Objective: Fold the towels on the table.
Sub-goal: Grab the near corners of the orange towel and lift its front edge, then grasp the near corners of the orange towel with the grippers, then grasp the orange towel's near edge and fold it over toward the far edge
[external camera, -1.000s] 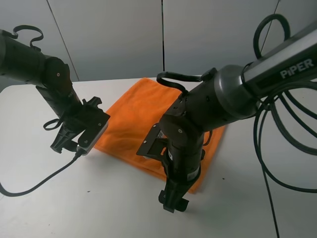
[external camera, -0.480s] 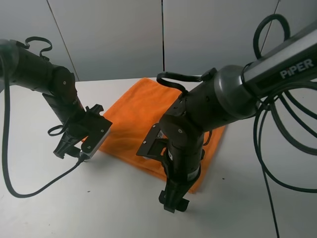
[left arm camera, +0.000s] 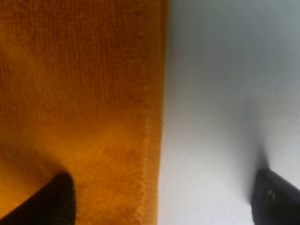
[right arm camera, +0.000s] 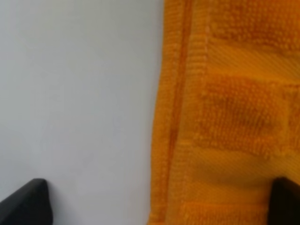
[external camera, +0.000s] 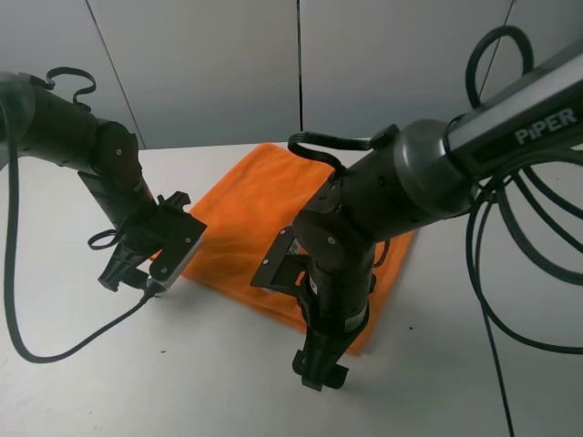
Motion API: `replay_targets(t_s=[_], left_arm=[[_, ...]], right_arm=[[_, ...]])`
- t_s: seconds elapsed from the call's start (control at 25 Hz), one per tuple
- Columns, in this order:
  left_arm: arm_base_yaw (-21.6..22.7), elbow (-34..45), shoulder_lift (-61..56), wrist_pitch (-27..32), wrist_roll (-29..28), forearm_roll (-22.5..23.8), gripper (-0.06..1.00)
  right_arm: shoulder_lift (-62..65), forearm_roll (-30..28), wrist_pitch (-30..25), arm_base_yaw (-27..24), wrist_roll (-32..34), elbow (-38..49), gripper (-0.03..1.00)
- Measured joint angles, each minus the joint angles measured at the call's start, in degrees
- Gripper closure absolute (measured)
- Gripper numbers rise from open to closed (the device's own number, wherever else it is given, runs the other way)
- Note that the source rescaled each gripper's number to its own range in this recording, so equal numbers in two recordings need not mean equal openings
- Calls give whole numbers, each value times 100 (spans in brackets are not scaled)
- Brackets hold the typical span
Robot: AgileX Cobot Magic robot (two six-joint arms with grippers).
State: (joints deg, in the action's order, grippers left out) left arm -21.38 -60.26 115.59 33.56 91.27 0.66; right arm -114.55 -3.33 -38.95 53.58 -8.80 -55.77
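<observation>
I need to close my left gripper now, and it would catch the towel's hemmed edge point(left arm camera: 152, 178): my fingers are at table level on either side of the towel's edge.
The orange towel point(external camera: 246, 205) lies flat on the white table point(external camera: 164, 382), folded into layers. My left gripper point(external camera: 123, 271) is low at the towel's front-left corner. In the left wrist view it point(left arm camera: 164, 206) is open, one fingertip point(left arm camera: 56, 199) over the towel point(left arm camera: 75, 93) and the other over bare table point(left arm camera: 225, 93). My right gripper point(external camera: 319, 369) points down at the towel's front-right corner. In the right wrist view it point(right arm camera: 157, 206) is open across the hemmed edge with its woven band point(right arm camera: 234, 117), with table point(right arm camera: 75, 93) on one side.
A black cable point(external camera: 55, 348) trails from the left arm across the table's front left. Thick black cables point(external camera: 496, 300) loop over the table at the right. Grey wall panels point(external camera: 209, 64) stand behind the table's far edge.
The left arm shifted slightly toward the towel's left corner a second ago, then stayed still. The right arm and the towel have not moved.
</observation>
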Motion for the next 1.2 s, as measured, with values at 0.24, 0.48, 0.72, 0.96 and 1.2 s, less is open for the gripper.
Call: replay_targets(t_s=[0.24, 0.48, 0.72, 0.96, 1.2], left_arm=[[0, -46, 105, -144, -357, -19, 75], [0, -96, 181, -200, -492, -19, 94], [0, -109, 190, -163, -576, -19, 94], [0, -72, 36, -183, -1996, -19, 94], [-26, 6, -462, 98, -2833, -66, 94]], right_arm=[[-107, -171, 45, 0, -55, -75, 82], [-122, -298, 56, 0, -76, -74, 96], [-148, -298, -63, 0, -131, -146, 96], [-228, -275, -669, 0, -454, -450, 96], [-55, -299, -1059, -127, -612, -473, 96]])
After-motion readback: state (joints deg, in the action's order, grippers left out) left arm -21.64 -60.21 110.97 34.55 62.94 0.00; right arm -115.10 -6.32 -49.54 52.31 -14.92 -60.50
